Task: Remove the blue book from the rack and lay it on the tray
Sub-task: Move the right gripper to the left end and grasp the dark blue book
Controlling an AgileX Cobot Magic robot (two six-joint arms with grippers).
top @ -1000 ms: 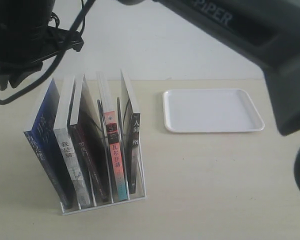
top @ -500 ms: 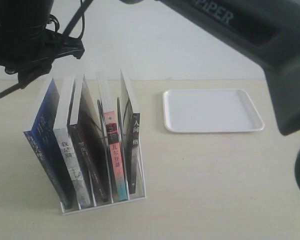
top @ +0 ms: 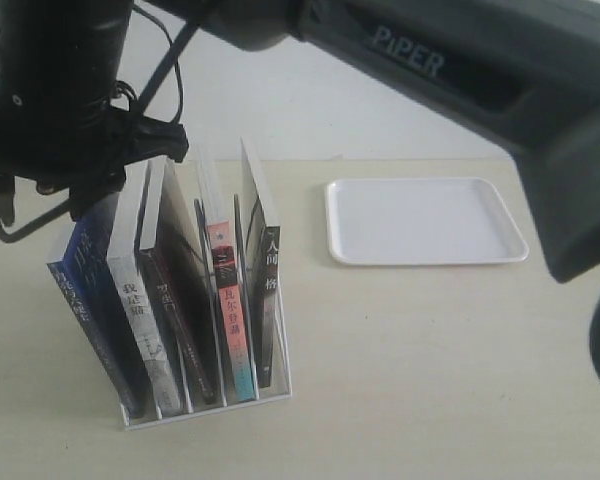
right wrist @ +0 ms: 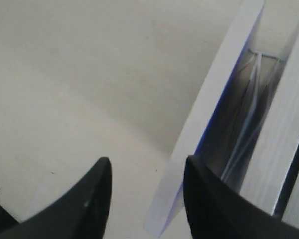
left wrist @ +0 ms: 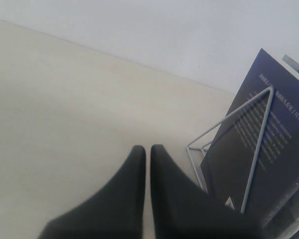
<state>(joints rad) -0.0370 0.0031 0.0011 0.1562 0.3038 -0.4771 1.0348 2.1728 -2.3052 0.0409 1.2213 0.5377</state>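
My right gripper needs to go lower before it closes on the book. Its fingers are above the blue book's white page edge (right wrist: 212, 92) and would miss it if they closed now.
The blue book (top: 88, 290) stands leaning in the leftmost slot of the rack (top: 230, 398). My right arm reaches across from the right, and my right gripper (top: 85, 190) sits over the book's top edge, hiding it. In the right wrist view the right gripper (right wrist: 145, 172) is open, with the blue book (right wrist: 209, 124) showing its white page edge between the fingers, one finger on each side, not clamped. My left gripper (left wrist: 147, 150) is shut and empty, low beside the blue book (left wrist: 261, 149) and the rack (left wrist: 256, 144). The white tray (top: 425, 220) lies to the right.
Several other books fill the rack: a white-spined one (top: 140, 330), a dark one (top: 177, 330), a pink and teal one (top: 230, 320) and a black-spined one (top: 268, 300). The right arm's black body (top: 460, 70) spans the top of the exterior view.
The right arm's wrist has come down and to the right onto the blue book's top edge. The books and tray have not moved.
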